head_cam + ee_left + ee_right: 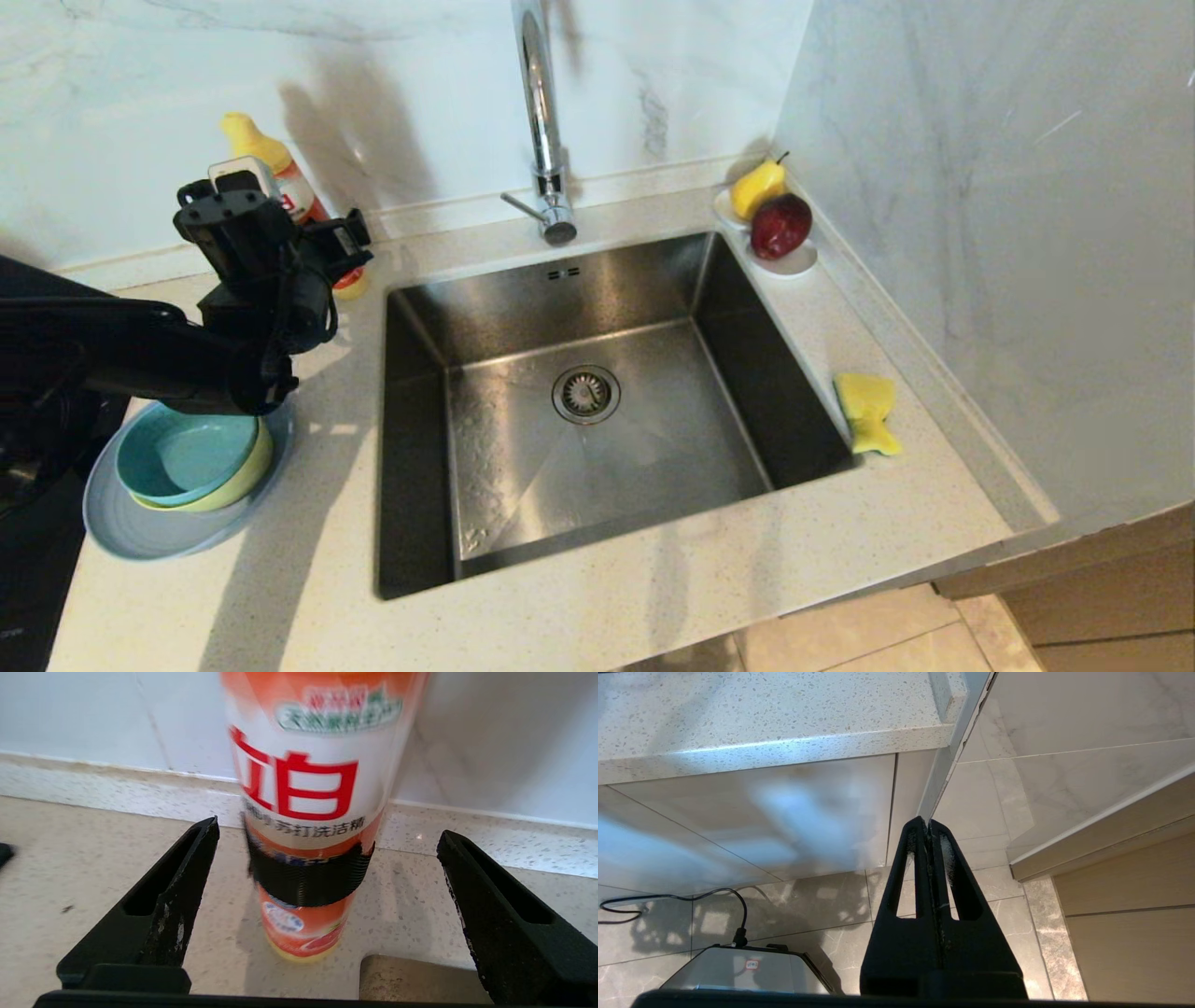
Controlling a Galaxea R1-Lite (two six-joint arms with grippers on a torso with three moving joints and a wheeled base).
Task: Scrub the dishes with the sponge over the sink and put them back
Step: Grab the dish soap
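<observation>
My left gripper is going to pick up the detergent bottle by its black band (309, 879) next, so that detergent can go on the yellow sponge for scrubbing.
The dishes are stacked on the counter left of the sink (597, 280): a teal bowl (182, 453) inside a yellow-green bowl (250, 474), both on a grey-blue plate (140, 534). The yellow sponge (868, 411) lies on the counter right of the sink. My left gripper (347, 250) hovers behind the dishes at the sink's back left corner. It is open (328, 828), and an orange detergent bottle (308, 788) stands on the counter just ahead of its fingertips, touching neither. My right gripper (928, 823) is shut on nothing and hangs below the counter edge.
A tall chrome faucet (546, 140) rises behind the sink. A white dish (794, 263) with a pear and an apple sits in the back right corner. A marble wall runs close along the right. The detergent bottle (280, 177) stands against the back wall.
</observation>
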